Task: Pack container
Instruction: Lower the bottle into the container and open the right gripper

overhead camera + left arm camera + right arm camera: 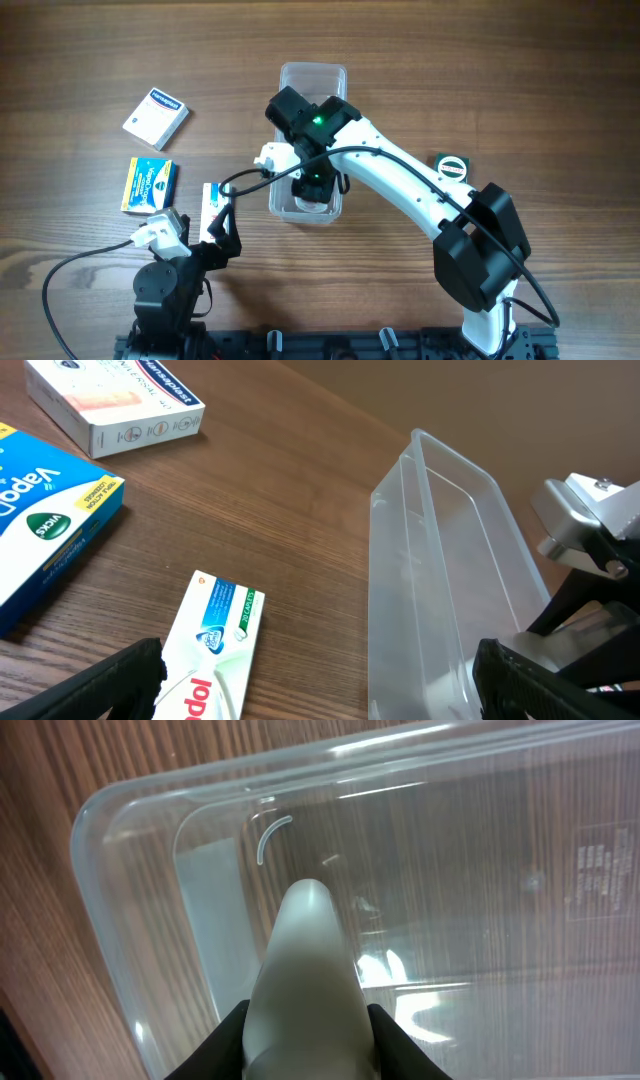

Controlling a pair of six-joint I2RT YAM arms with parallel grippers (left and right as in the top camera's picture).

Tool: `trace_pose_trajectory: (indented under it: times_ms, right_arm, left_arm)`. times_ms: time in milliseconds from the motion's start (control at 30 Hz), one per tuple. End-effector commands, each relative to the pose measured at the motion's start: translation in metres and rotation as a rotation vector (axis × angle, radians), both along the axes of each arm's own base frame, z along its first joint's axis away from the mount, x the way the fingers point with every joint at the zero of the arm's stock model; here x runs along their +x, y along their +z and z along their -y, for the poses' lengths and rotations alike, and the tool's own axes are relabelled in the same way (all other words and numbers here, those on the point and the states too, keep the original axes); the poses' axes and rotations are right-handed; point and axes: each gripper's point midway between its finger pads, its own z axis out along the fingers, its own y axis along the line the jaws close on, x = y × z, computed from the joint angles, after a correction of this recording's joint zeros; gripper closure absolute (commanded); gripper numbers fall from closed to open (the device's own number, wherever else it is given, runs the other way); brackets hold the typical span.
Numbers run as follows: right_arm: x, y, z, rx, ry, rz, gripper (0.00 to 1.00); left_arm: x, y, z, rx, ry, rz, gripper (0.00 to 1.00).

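The white object's rounded tip (311, 205) is below the container's rim and inside the container's near end (287, 206), so I need to let go of the white object with my right gripper.
The clear plastic container (312, 78) lies lengthwise in the middle of the table. It also shows in the left wrist view (440, 560) and the right wrist view (100, 870). My right gripper (313, 190) reaches down into its near end, shut on a pale, rounded white object (305, 970) whose tip points at the container floor. My left gripper (226, 232) is open and empty, low over the table left of the container. A white Panadol box (215, 650) lies by its left finger.
A blue and yellow box (150, 186) and a white box (156, 116) lie at the left. A small dark green box (453, 166) lies right of the container, beside the right arm. The right arm crosses the container's middle (590, 530).
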Motion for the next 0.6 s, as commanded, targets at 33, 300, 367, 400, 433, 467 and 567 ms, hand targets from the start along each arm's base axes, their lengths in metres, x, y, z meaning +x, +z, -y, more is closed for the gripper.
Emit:
trace_pose_trajectory:
  times_ms: [33, 300, 367, 400, 433, 467, 567]
  right_arm:
    - [-0.0087, 0.0035, -0.0011, 0.010, -0.005, -0.021, 0.63]
    - [-0.0112, 0.0038, -0.0021, 0.017, -0.003, -0.034, 0.46]
    - [-0.0125, 0.0037, -0.0010, 0.012, -0.004, -0.039, 0.47]
    - [-0.0124, 0.0038, -0.0009, 0.012, -0.003, -0.039, 0.47]
    - [-0.0123, 0.0040, -0.0011, 0.013, -0.003, -0.038, 0.47]
    - [-0.0123, 0.0041, -0.0011, 0.013, -0.003, -0.038, 0.47]
    - [-0.0124, 0.0043, -0.0012, 0.014, -0.003, -0.039, 0.51]
  left_arm:
    - [0.0002, 0.0002, -0.0002, 0.008, -0.005, 0.005, 0.00]
    - [0.0002, 0.0002, -0.0002, 0.008, -0.005, 0.005, 0.00]
    - [0.0002, 0.0002, -0.0002, 0.008, -0.005, 0.005, 0.00]
    - [0.0002, 0.0002, -0.0002, 0.008, -0.005, 0.005, 0.00]
    - [0.0002, 0.0002, -0.0002, 0.008, -0.005, 0.005, 0.00]
    - [0.0002, 0.0002, -0.0002, 0.008, -0.005, 0.005, 0.00]
    - [0.0002, 0.0002, -0.0002, 0.008, -0.005, 0.005, 0.00]
